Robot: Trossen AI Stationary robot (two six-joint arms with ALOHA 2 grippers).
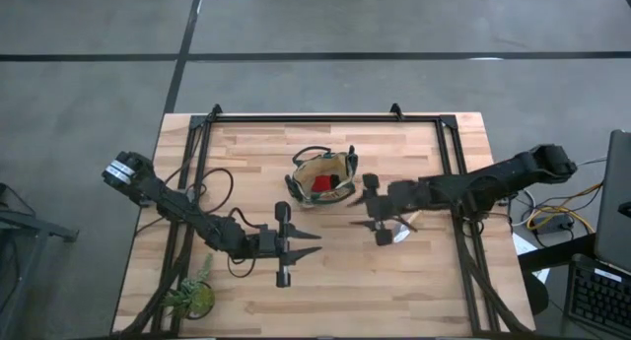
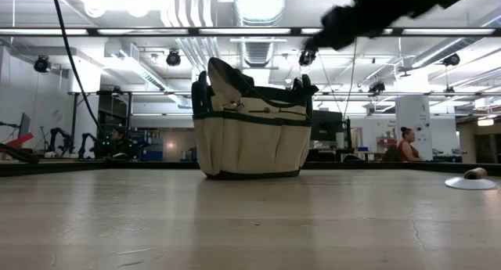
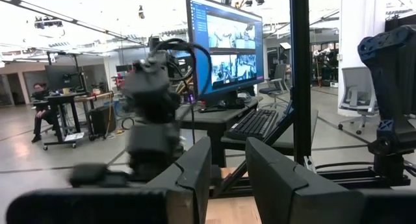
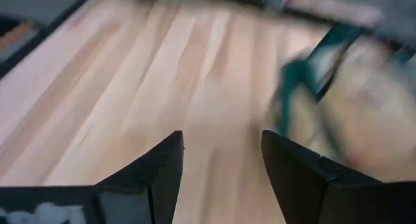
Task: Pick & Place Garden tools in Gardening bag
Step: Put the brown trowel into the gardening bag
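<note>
The trowel needs to go into the bag, so I will next grab the trowel's pale wooden handle with my right gripper.
The tan gardening bag (image 1: 322,177) with dark green trim stands upright on the table's far middle, and also shows in the low view (image 2: 250,133). A red item (image 1: 323,185) lies inside it. A silver trowel with a pale wooden handle (image 1: 401,232) lies flat on the table right of the bag, under my right arm, and shows in the low view (image 2: 470,180). My right gripper (image 1: 357,212) is open and empty above the table, just right of the bag (image 4: 221,143). My left gripper (image 1: 314,243) is open and empty near the bag's near side, pointing right (image 3: 227,152). No pruning shears show.
A green leafy plant (image 1: 192,296) lies at the table's near left corner. A black frame (image 1: 325,118) runs along the far edge and both sides of the table. Bare wood (image 1: 345,291) lies in front of the bag.
</note>
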